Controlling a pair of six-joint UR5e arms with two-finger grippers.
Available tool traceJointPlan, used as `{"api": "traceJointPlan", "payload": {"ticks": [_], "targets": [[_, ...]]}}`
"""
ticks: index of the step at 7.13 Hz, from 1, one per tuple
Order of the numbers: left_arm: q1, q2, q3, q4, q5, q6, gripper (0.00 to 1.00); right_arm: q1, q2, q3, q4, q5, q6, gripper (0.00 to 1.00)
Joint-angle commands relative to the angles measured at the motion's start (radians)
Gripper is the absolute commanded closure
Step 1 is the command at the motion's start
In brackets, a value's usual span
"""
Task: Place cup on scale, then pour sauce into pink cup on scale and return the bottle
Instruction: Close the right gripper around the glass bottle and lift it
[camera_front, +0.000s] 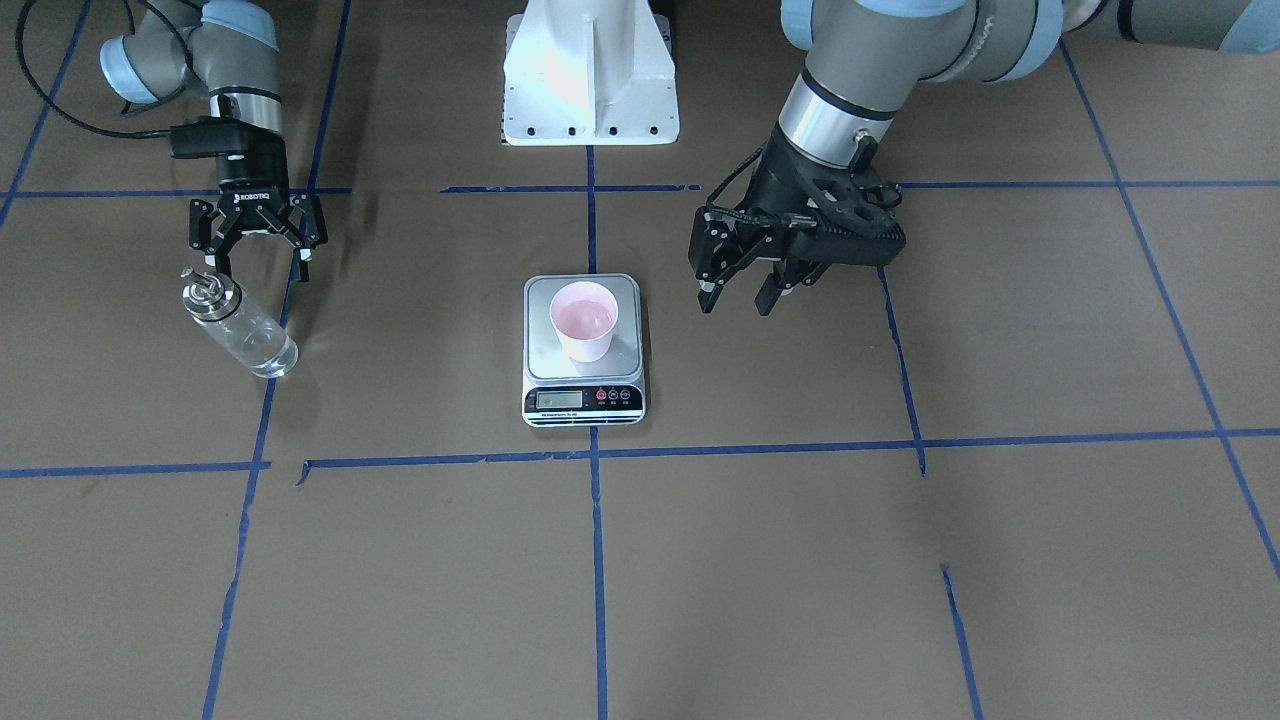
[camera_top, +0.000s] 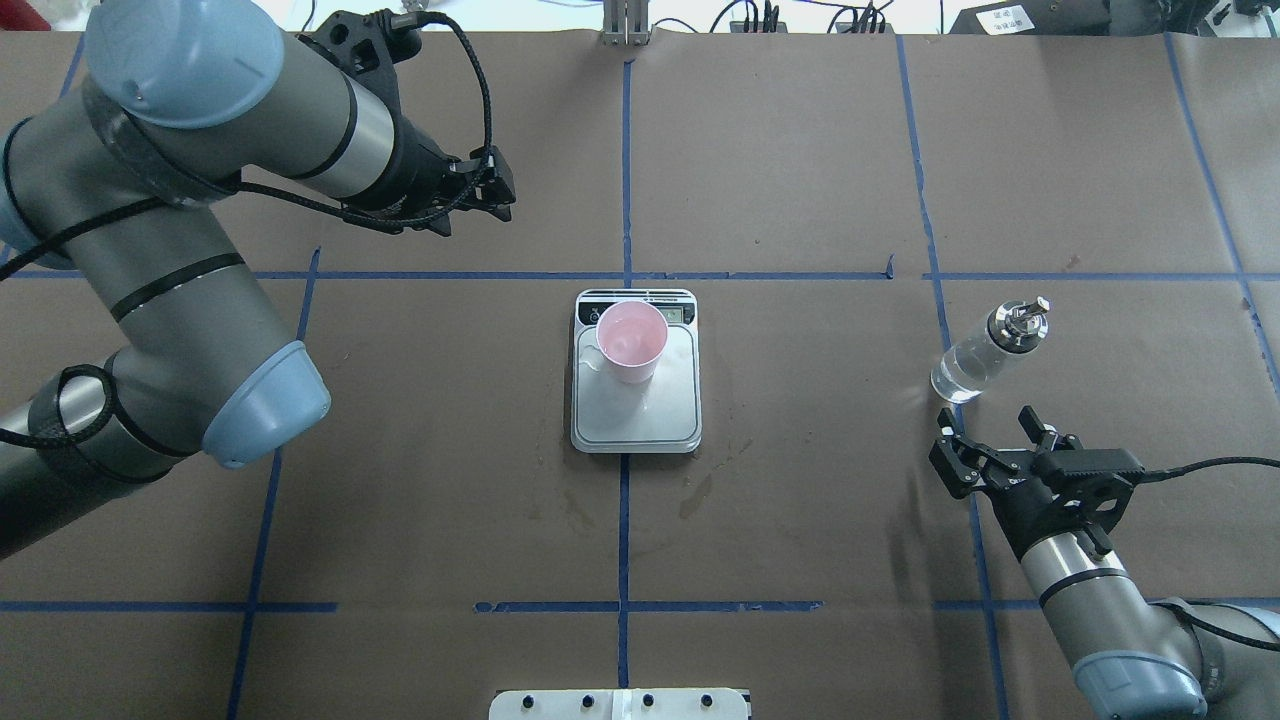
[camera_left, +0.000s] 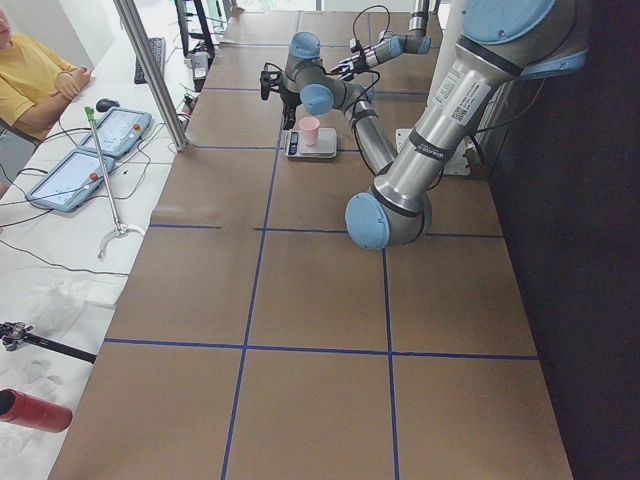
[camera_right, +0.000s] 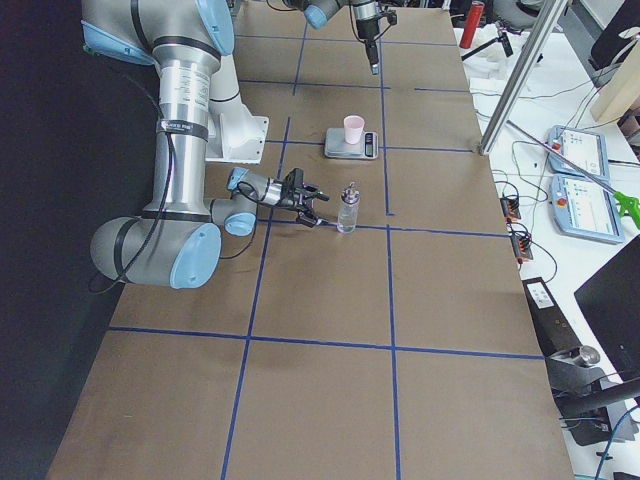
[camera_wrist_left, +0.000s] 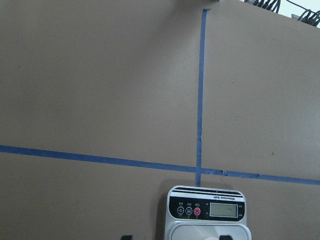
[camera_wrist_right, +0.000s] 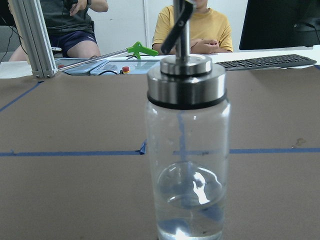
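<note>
My right gripper grabs the bottle by its clear glass body (camera_front: 252, 334) next, to pour sauce into the pink cup (camera_front: 584, 320).
The cup (camera_front: 583, 320), white outside and pink inside, stands upright on the scale (camera_front: 538, 298) in the middle of the table. It also shows in the overhead view (camera_top: 631, 340) on the scale (camera_top: 640, 425). The bottle (camera_front: 240, 325) stands upright on the table with a little clear liquid in it; the right wrist view shows it close and centred (camera_wrist_right: 187, 150). My right gripper (camera_front: 258, 268) is open and empty just behind the bottle, apart from it. My left gripper (camera_front: 735, 298) is open and empty, raised beside the scale.
The robot's white base (camera_front: 590, 70) stands behind the scale. Blue tape lines (camera_front: 597, 560) cross the brown table. Wet stains (camera_top: 700, 490) lie near the scale. Operators (camera_wrist_right: 192, 27) sit beyond the table's far edge, with tablets and an aluminium post (camera_right: 520, 70).
</note>
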Motion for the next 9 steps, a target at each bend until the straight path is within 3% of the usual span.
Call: {"api": "traceJointPlan", "payload": {"ticks": [1, 5, 9], "targets": [[-0.003, 0.005, 0.001, 0.003, 0.001, 0.047, 0.34, 0.023, 0.023, -0.029, 0.0, -0.011, -0.007, 0.0], [-0.009, 0.004, 0.002, 0.002, 0.001, 0.049, 0.34, 0.107, 0.023, -0.052, -0.002, 0.004, -0.05, 0.0], [-0.009, 0.005, -0.002, 0.006, 0.002, 0.049, 0.34, 0.118, 0.068, -0.083, 0.0, 0.014, -0.05, 0.0]]}}
